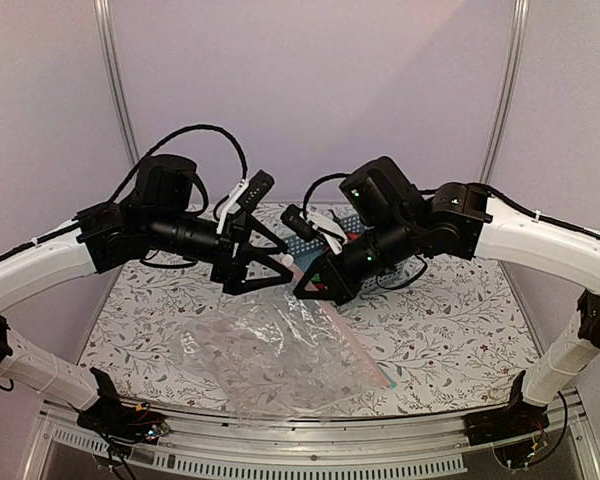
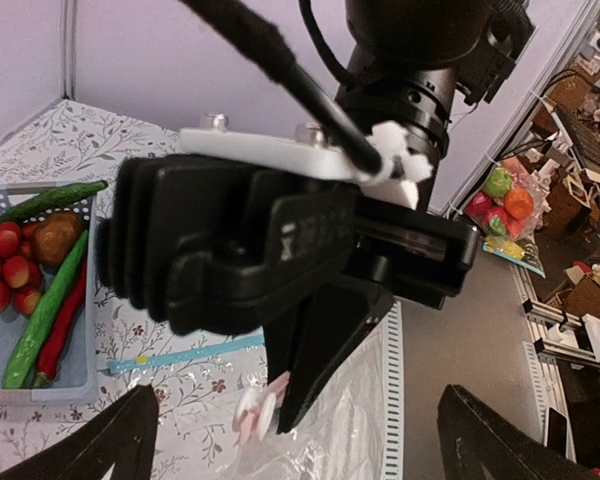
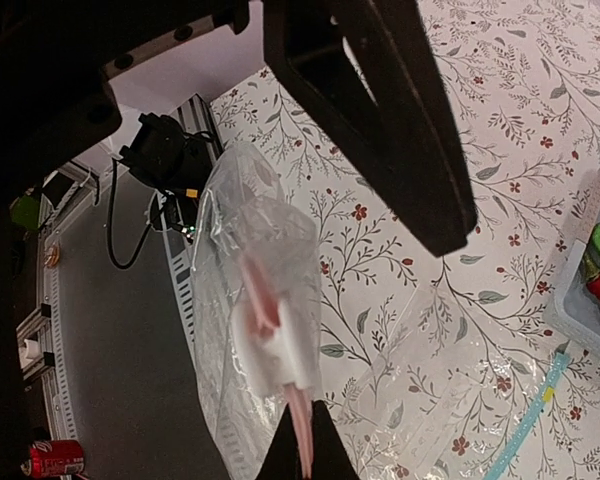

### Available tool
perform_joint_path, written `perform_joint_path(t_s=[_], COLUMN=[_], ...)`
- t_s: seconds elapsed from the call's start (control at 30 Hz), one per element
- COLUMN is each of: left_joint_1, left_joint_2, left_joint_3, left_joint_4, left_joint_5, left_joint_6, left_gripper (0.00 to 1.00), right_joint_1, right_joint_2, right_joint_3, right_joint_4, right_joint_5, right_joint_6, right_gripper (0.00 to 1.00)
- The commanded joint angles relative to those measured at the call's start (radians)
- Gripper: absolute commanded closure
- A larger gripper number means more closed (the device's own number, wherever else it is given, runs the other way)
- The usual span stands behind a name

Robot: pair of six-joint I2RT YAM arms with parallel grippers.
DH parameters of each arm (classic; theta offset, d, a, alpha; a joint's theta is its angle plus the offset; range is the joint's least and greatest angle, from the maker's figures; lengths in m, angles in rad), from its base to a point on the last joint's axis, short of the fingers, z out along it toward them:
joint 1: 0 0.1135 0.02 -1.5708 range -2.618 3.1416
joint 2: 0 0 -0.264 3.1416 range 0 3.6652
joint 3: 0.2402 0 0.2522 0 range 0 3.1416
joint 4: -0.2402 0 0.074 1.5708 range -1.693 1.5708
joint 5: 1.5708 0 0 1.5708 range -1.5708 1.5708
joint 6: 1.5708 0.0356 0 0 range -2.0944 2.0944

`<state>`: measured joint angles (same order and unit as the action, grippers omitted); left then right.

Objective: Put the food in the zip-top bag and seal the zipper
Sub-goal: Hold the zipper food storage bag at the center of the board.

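Observation:
The zipper's pink end and slider (image 1: 287,262) sit between both fingers of my left gripper, level with them, so closing it now would catch both.
The zip-top bag (image 1: 265,350) lies crumpled on the table's near middle, one end lifted. My right gripper (image 3: 305,455) is shut on the pale pink zipper (image 3: 302,425), just below its white slider (image 3: 285,355). The bag (image 3: 235,250) hangs from that strip. My left gripper (image 2: 305,445) stands open right beside it, with the slider (image 2: 252,415) between its fingers and not touching them. In the top view both grippers, left (image 1: 283,262) and right (image 1: 315,290), meet above the bag. The food sits in a basket: red-yellow fruits (image 2: 2,268), green vegetables (image 2: 42,315), chili (image 2: 65,322), brown lump (image 2: 60,235).
The pale blue basket (image 2: 75,372) stands at the back of the floral table cover (image 1: 460,320). A second clear bag with a teal-blue strip (image 2: 185,352) lies flat beside the basket. The metal table edge (image 1: 310,452) runs along the front.

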<state>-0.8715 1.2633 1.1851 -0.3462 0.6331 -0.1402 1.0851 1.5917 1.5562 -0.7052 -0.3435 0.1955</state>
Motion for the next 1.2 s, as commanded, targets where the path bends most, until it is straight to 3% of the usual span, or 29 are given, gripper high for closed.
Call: perform_joint_path(t_s=[0.0, 0.07, 0.2, 0.47, 0.6, 0.83, 1.07, 1.17], left_joint_1=[-0.009, -0.009, -0.001, 0.013, 0.014, 0.014, 0.014, 0.014], left_joint_2=[-0.048, -0.05, -0.054, -0.051, -0.031, -0.022, 0.005, 0.016], left_joint_3=[-0.048, -0.048, -0.035, -0.022, -0.002, 0.009, 0.025, 0.03], left_joint_4=[0.07, 0.052, -0.003, -0.018, -0.011, -0.001, -0.007, -0.007], left_joint_5=[0.033, 0.033, 0.033, 0.046, 0.081, 0.09, 0.099, 0.107], left_joint_6=[0.023, 0.026, 0.04, 0.036, 0.02, 0.016, 0.016, 0.015], left_gripper=[0.02, 0.05, 0.22, 0.39, 0.53, 0.58, 0.57, 0.64], right_joint_1=[-0.003, -0.002, -0.003, -0.002, -0.003, -0.002, -0.002, -0.003], right_joint_2=[-0.047, -0.058, -0.079, -0.093, -0.097, -0.099, -0.093, -0.092], right_joint_3=[-0.015, -0.018, -0.022, -0.031, -0.033, -0.036, -0.032, -0.03], right_joint_4=[0.037, 0.042, 0.045, 0.045, 0.041, 0.031, 0.028, 0.026], right_joint_5=[0.03, 0.031, 0.044, 0.018, 0.018, 0.012, 0.0, 0.0], right_joint_6=[0.017, 0.016, 0.012, 0.008, 0.005, -0.001, -0.006, -0.01], right_gripper=[1.0, 1.0, 1.0, 1.0, 1.0, 1.0, 1.0, 1.0])
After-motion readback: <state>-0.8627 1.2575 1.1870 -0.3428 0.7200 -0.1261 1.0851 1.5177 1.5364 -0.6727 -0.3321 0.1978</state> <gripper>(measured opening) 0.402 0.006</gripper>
